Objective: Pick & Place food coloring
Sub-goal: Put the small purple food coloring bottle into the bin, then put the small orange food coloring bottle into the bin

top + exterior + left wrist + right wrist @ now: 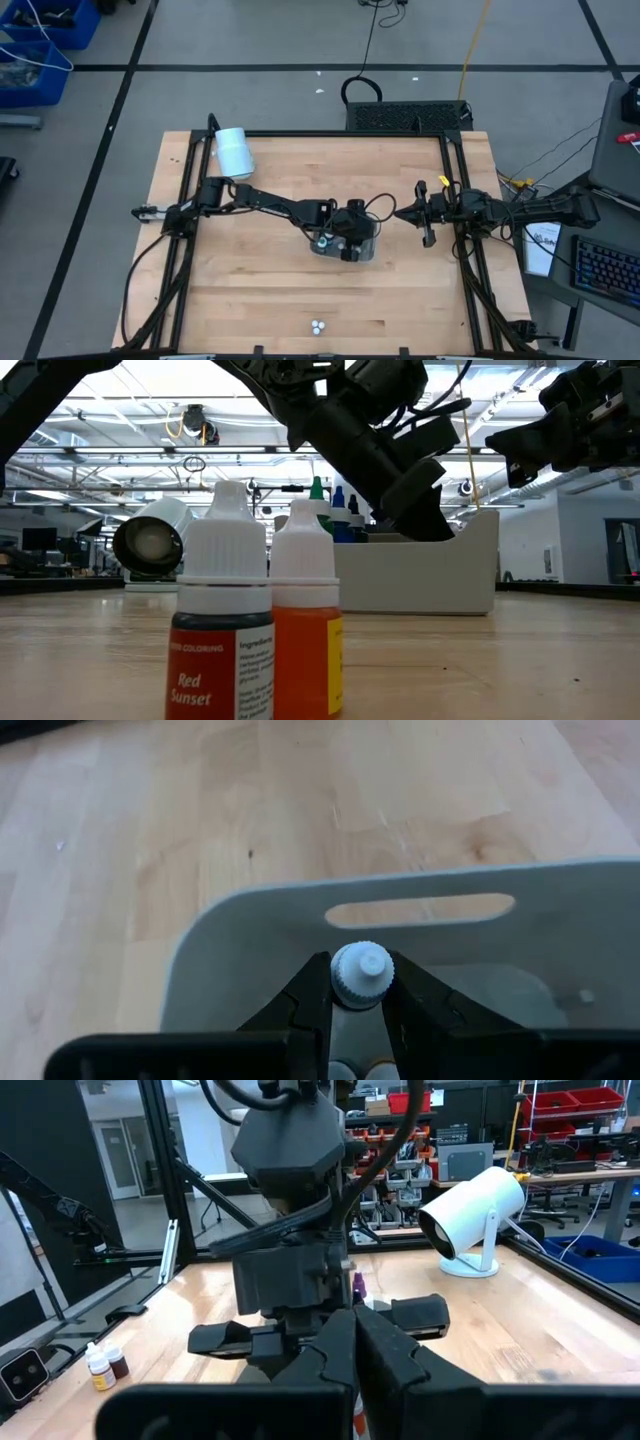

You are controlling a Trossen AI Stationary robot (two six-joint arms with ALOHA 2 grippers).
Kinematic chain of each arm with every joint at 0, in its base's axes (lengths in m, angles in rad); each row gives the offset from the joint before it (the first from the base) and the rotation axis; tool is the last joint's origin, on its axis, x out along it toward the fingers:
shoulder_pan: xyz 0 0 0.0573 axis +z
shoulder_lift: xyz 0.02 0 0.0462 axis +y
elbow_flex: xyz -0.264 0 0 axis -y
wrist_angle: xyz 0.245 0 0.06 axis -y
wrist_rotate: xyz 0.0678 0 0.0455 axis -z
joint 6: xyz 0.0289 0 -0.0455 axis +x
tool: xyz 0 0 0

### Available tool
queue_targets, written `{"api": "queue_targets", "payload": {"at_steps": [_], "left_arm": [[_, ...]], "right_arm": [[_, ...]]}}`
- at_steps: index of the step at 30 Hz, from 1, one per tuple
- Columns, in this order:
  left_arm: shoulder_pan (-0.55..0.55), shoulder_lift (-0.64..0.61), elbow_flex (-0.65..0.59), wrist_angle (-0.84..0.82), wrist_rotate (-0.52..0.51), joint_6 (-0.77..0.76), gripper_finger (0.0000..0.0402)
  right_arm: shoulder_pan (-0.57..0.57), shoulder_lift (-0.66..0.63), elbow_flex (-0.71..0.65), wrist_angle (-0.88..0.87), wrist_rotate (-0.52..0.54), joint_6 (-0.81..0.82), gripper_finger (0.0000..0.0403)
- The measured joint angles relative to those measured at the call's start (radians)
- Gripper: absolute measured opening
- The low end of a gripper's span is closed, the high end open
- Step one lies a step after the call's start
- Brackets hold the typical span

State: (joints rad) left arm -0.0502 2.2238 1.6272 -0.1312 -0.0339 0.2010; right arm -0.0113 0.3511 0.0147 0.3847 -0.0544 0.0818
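The white-capped bottle [362, 972] is inside the grey tray's sides in the left wrist view, so my left gripper needs to open its fingers.
A food coloring bottle with a white ribbed cap [360, 970] is inside the grey tray [250, 925], with my left gripper [360, 988] shut on it; the bottle's body is hidden below the cap. The tray [371, 252] stands mid-table and holds more bottles [318, 495]. Three further bottles, one red [220, 625] and one orange [305, 625] among them, stand upright near the table's front edge [318, 326]. My right gripper [402, 213] hangs shut to the right of the tray, clear of everything. My left gripper pinches the bottle's white ribbed cap [345, 988] between its two fingers [312, 990], one on either side. The fingers come slanting down from the table's left. The bottle stands upright within the tray's walls; whether its base rests on the tray floor is hidden.
A large white cylinder [233, 152] lies at the table's far left corner. A black frame [455, 180] runs along the table's left, far and right edges. Bare wood [260, 290] lies between the tray and the three bottles at the front.
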Motion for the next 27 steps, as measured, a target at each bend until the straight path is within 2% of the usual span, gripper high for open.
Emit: {"api": "queue_targets", "payload": {"at_steps": [12, 19, 23, 27], "left_arm": [[-0.004, 0.000, 0.000, -0.011, -0.009, -0.026, 0.0073], [-0.005, 0.000, 0.000, -0.008, 0.016, -0.026, 0.0152], [-0.005, 0.000, 0.014, -0.006, 0.016, -0.028, 0.0164], [-0.024, 0.001, 0.092, -0.067, 0.015, -0.031, 0.0166]], "right_arm": [[0.000, 0.000, 0.000, 0.000, 0.000, 0.000, 0.0000], [0.000, 0.000, 0.000, -0.016, -0.001, 0.011, 0.0000], [0.000, 0.000, 0.000, -0.016, -0.002, 0.011, 0.0000], [0.000, 0.000, 0.000, -0.025, -0.002, 0.011, 0.0000]]}}
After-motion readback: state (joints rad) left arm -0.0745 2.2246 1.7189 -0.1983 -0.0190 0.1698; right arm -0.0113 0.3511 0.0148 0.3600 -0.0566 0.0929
